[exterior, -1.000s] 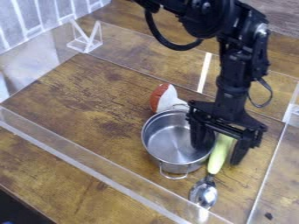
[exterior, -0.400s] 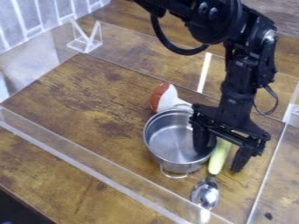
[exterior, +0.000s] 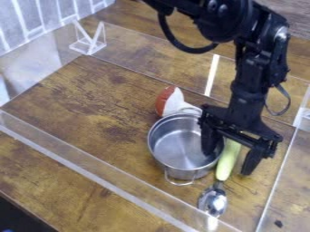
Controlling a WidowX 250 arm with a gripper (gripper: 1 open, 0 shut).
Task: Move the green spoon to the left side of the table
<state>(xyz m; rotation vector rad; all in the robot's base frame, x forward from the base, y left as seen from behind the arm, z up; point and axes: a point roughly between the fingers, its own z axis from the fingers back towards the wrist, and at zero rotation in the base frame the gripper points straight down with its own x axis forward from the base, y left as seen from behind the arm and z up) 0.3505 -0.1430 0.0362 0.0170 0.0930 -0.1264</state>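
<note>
I need to move the green spoon left, so next I need to grab it by its yellow-green handle point(exterior: 227, 161).
The green spoon point(exterior: 226, 163) lies at the right front of the table point(exterior: 85, 100), its yellow-green handle pointing away and its shiny silver bowl point(exterior: 213, 198) nearest the front wall. My gripper point(exterior: 233, 156) hangs straight down over the handle, open, with one dark finger point(exterior: 213, 150) on the pot side of the handle and the other on the right side. The fingertips reach down around the handle's upper half. Whether they touch the wood I cannot tell.
A silver metal pot point(exterior: 182, 148) stands right beside the spoon on its left, nearly touching the gripper. A red-capped white mushroom toy point(exterior: 171, 100) leans behind the pot. Clear acrylic walls point(exterior: 121, 195) edge the tabletop. A clear stand point(exterior: 85, 38) sits beyond the far wall.
The gripper has sunk a little lower and shifted slightly right over the spoon handle. Spoon, pot and mushroom have stayed where they were.
</note>
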